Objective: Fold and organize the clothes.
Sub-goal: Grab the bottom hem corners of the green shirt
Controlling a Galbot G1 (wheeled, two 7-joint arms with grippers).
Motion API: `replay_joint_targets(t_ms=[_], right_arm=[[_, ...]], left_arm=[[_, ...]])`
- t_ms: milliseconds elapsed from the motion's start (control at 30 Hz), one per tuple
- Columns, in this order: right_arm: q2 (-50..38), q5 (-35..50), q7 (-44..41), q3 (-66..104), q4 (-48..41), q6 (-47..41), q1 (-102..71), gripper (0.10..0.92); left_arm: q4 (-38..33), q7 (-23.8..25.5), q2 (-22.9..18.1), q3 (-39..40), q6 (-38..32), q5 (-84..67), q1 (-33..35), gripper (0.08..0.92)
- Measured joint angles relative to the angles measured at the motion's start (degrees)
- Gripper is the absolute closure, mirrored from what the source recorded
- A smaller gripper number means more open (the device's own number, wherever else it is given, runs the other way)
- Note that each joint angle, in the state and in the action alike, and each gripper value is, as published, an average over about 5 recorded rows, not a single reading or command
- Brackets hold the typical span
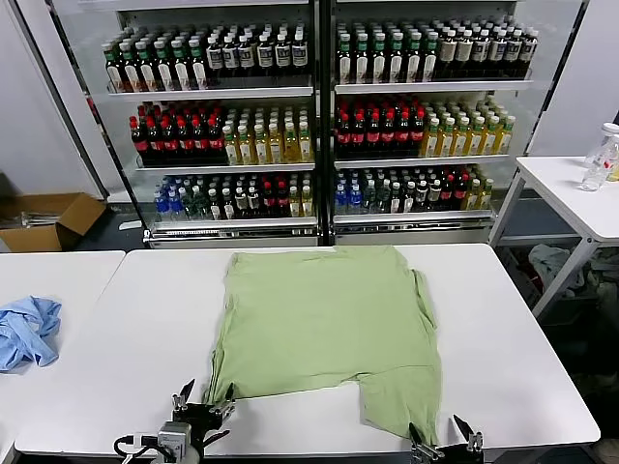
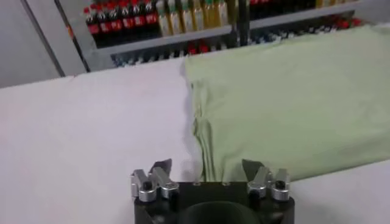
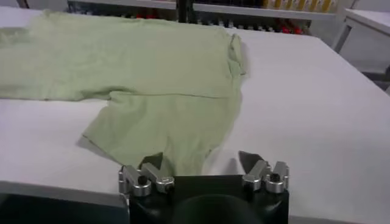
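Next, my right gripper grabs its sleeve's hem (image 1: 395,425) to fold the light green polo shirt (image 1: 324,324).
The light green polo shirt (image 1: 324,324) lies flat on the white table (image 1: 503,358), plain side up, with one part hanging toward the front right edge. Its chest graphic is hidden. My left gripper (image 1: 201,398) is open and empty at the shirt's near left corner; the left wrist view shows the shirt's edge (image 2: 204,146) between its spread fingers (image 2: 159,167). My right gripper (image 1: 442,432) is open and empty at the table's front edge, just in front of the shirt's near right flap (image 3: 164,131).
A light blue garment (image 1: 27,329) lies on the adjoining table at the left. Drink-bottle shelves (image 1: 319,116) stand behind the table. A small white table (image 1: 571,188) with bottles is at the right. A cardboard box (image 1: 48,220) sits on the floor at the left.
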Motion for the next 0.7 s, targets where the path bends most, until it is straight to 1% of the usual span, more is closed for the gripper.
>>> replay_joint_targets(t_ms=[67,100,467,567,633,700], right_arm=[[-0.1,0.2,-0.1,0.0,-0.1,0.1,0.0,0.561],[-0.2,0.4,-0.2,0.0,-0.1,0.3,0.0,0.596],[-2.0,3.3,-1.9,0.9,0.3,3.0,0.3,0.888],[-2.8,4.1,-2.0,1.6,1.1,4.3,0.5,0.919],[-3.4,4.8,-2.0,2.1,1.7,5.2,1.0,0.919],[-4.2,5.5,-1.9,2.7,2.0,6.1,1.7,0.919]], left_arm=[[0.0,-0.1,0.1,0.0,0.1,-0.6,0.0,0.423],[0.0,-0.1,0.2,0.0,0.2,-1.3,0.1,0.449],[-0.7,0.4,1.1,-1.8,1.3,-10.6,1.2,0.77],[-1.3,0.8,1.5,-2.5,1.4,-13.8,1.6,0.855],[-2.0,1.1,1.8,-2.9,1.4,-15.9,2.0,0.894],[-2.8,1.4,2.0,-3.5,1.5,-17.9,2.3,0.91]])
